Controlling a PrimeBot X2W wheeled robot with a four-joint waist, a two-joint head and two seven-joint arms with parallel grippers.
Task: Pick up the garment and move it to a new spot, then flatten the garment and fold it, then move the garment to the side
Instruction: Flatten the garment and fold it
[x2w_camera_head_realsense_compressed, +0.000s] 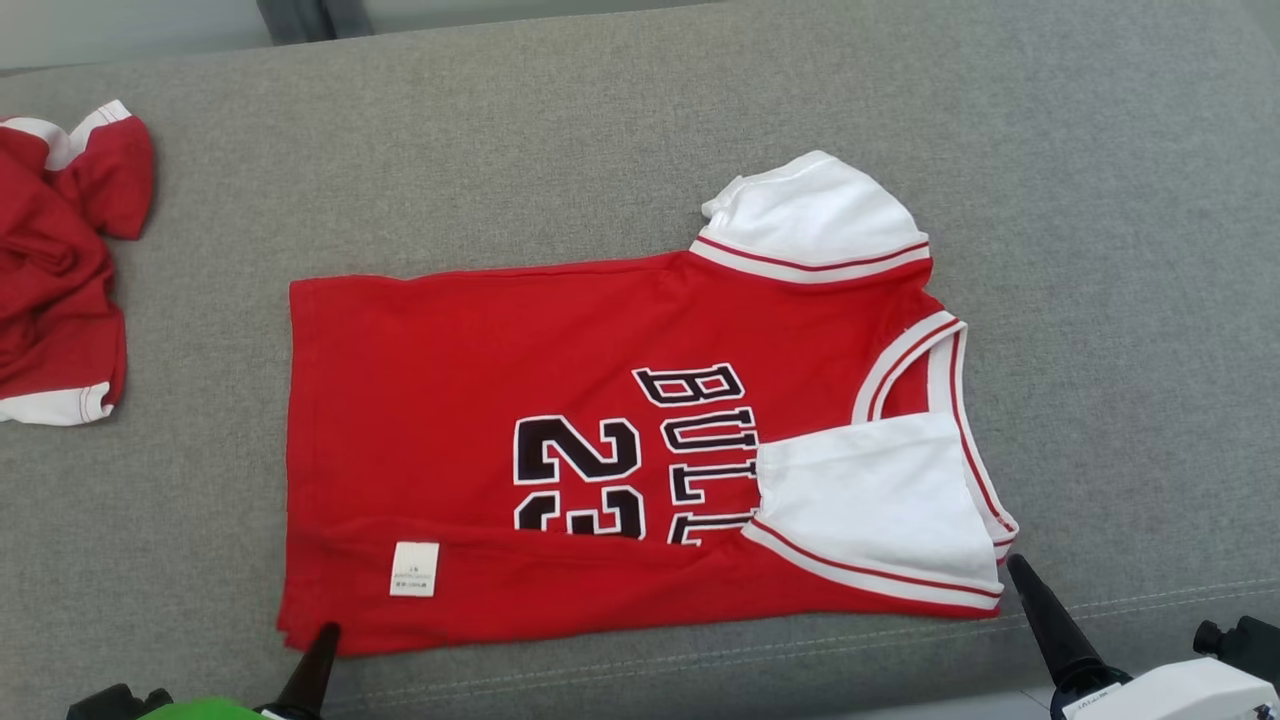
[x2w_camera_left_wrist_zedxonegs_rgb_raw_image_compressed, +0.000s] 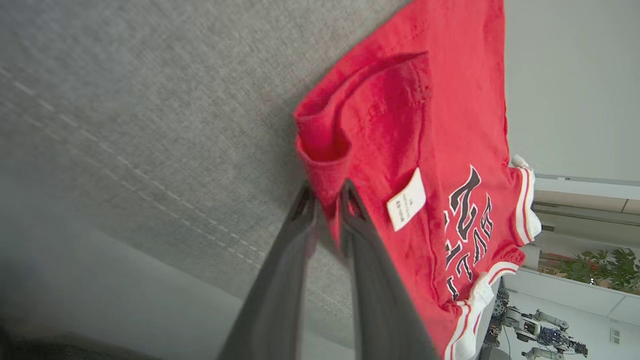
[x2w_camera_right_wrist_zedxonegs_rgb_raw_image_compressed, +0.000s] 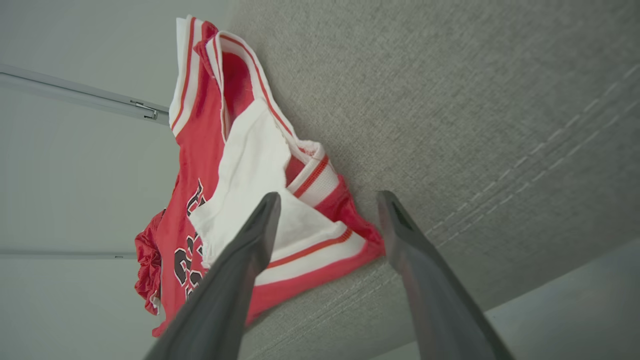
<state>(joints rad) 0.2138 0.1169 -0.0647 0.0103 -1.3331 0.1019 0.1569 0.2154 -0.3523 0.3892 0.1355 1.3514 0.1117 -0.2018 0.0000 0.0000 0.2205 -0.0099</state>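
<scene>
The white sleeve is still unfolded. I should grab it by its edge (x2w_camera_head_realsense_compressed: 816, 198) with my right gripper next, to fold the jersey (x2w_camera_head_realsense_compressed: 468, 396) narrow.
The garment (x2w_camera_head_realsense_compressed: 480, 400) is a red jersey with white sleeves and black lettering, lying flat on the grey sofa cushion (x2w_camera_head_realsense_compressed: 1100, 200). Its near long edge is folded over, showing a white label (x2w_camera_head_realsense_compressed: 414, 568), and one white sleeve (x2w_camera_head_realsense_compressed: 880, 500) is folded onto the chest. My left gripper (x2w_camera_left_wrist_zedxonegs_rgb_raw_image_compressed: 325, 192) is shut on the garment's (x2w_camera_left_wrist_zedxonegs_rgb_raw_image_compressed: 440, 125) near hem corner, at the lower left of the head view (x2w_camera_head_realsense_compressed: 322, 645). My right gripper (x2w_camera_right_wrist_zedxonegs_rgb_raw_image_compressed: 328, 197) stands open around the near shoulder corner of the garment (x2w_camera_right_wrist_zedxonegs_rgb_raw_image_compressed: 200, 140), at the lower right of the head view (x2w_camera_head_realsense_compressed: 1025, 580).
A second red and white garment (x2w_camera_head_realsense_compressed: 60, 270) lies crumpled at the cushion's far left. The sofa's stitched front edge (x2w_camera_head_realsense_compressed: 700, 660) runs just below the jersey. Bare cushion stretches behind and to the right of it.
</scene>
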